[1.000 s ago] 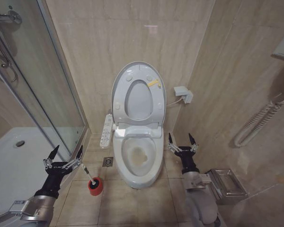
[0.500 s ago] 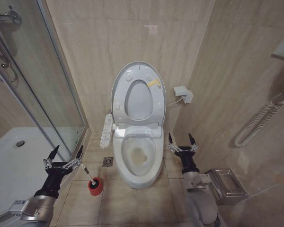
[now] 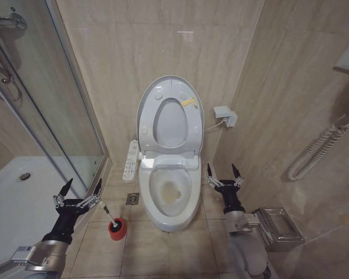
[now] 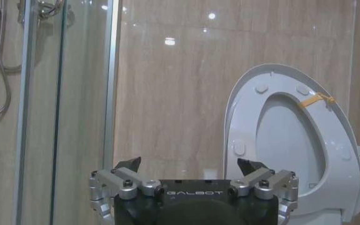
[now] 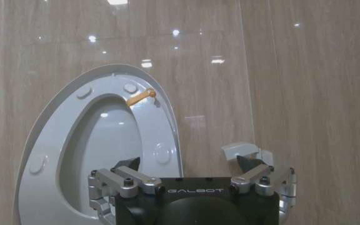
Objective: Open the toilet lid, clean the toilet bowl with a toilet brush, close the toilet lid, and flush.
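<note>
The brush head is down inside the red cup (image 3: 117, 229). So my left gripper should grab the toilet brush by its white handle (image 3: 107, 211) next.
The toilet lid (image 3: 170, 123) stands upright against the wall, and the white seat ring (image 3: 149, 110) with a yellow tag is raised against it. Below lies the toilet bowl (image 3: 170, 193) with a yellowish-stained hollow. The toilet brush (image 3: 106, 213) stands tilted in its red cup (image 3: 117, 229) on the floor to the left of the bowl. My left gripper (image 3: 82, 186) is open, just left of the brush handle and apart from it. My right gripper (image 3: 221, 170) is open beside the bowl's right side. The left wrist view shows the left gripper (image 4: 189, 164) facing the lid (image 4: 289, 140); the right wrist view shows the right gripper (image 5: 187, 161) and the lid (image 5: 108, 145).
A glass shower door (image 3: 58, 116) and white shower tray (image 3: 17, 197) bound the left. A floor drain (image 3: 132, 199) and a control panel (image 3: 131, 160) sit left of the bowl. A wall socket (image 3: 225, 115), a coiled hose (image 3: 314, 152) and a metal box (image 3: 279, 224) are on the right.
</note>
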`<state>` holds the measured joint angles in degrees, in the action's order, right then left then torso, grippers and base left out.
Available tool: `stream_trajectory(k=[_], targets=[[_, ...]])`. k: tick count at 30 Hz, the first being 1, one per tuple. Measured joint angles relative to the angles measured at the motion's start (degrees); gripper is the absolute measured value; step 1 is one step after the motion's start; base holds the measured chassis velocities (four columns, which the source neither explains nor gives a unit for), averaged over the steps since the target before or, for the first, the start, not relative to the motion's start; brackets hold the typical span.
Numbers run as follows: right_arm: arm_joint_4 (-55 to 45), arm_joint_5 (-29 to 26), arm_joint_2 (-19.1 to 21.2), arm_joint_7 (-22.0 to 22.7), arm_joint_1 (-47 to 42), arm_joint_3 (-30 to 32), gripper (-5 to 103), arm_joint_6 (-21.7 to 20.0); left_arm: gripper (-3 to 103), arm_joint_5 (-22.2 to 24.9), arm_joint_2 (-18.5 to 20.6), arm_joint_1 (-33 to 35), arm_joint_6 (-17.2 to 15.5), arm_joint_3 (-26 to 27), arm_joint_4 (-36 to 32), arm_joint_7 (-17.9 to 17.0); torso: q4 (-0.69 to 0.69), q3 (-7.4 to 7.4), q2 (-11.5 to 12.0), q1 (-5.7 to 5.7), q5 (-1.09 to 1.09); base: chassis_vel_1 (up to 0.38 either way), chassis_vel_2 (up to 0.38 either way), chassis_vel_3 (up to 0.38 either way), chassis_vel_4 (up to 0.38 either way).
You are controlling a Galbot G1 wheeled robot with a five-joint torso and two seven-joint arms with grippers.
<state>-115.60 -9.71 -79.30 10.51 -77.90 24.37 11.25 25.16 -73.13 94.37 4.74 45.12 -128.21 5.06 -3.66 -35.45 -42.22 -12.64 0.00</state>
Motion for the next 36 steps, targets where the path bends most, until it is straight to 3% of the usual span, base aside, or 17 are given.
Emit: stream_trajectory(k=[36], targets=[[0.00,0.01,0.00,0.00,0.00,0.00,100,0.00,100,-0.06,-0.11,-0.48,-0.44,-0.36,0.30,-0.22,0.01,0.00,0.00,0.00,0.01,0.000,0.000,0.000,0.000]])
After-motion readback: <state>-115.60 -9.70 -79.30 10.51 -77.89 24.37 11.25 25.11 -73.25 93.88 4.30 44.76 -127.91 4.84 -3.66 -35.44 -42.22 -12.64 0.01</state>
